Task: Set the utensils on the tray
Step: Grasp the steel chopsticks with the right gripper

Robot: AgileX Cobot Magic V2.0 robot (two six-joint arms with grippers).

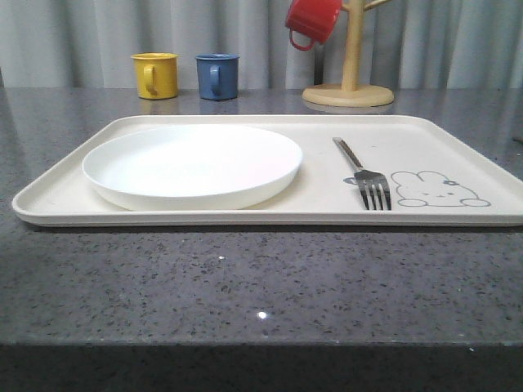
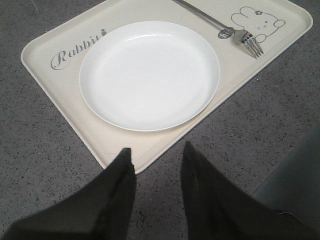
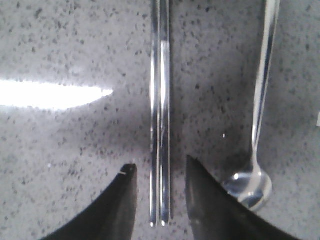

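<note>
My fingers are still above the silver sticks on the speckled counter, so closing now would miss. My right gripper lowers, then closes on the sticks.
The cream tray (image 1: 204,208) (image 2: 75,95) lies on the dark speckled counter and carries a silver fork (image 1: 364,176) (image 2: 227,31) beside its rabbit drawing. My left gripper (image 2: 157,152) hovers open over the tray's near corner, nothing between its fingers. In the right wrist view a pair of flat silver sticks (image 3: 161,115) lies on the counter, running between the fingers of my right gripper (image 3: 161,167), which is open and straddles their end without closing on them. A silver spoon (image 3: 260,120) lies beside them, its bowl next to one finger.
A round white plate (image 1: 192,163) (image 2: 149,75) fills the tray's left half. Behind the tray stand a yellow mug (image 1: 155,75), a blue mug (image 1: 217,77) and a wooden mug tree (image 1: 350,82) with a red mug (image 1: 312,21) hanging on it.
</note>
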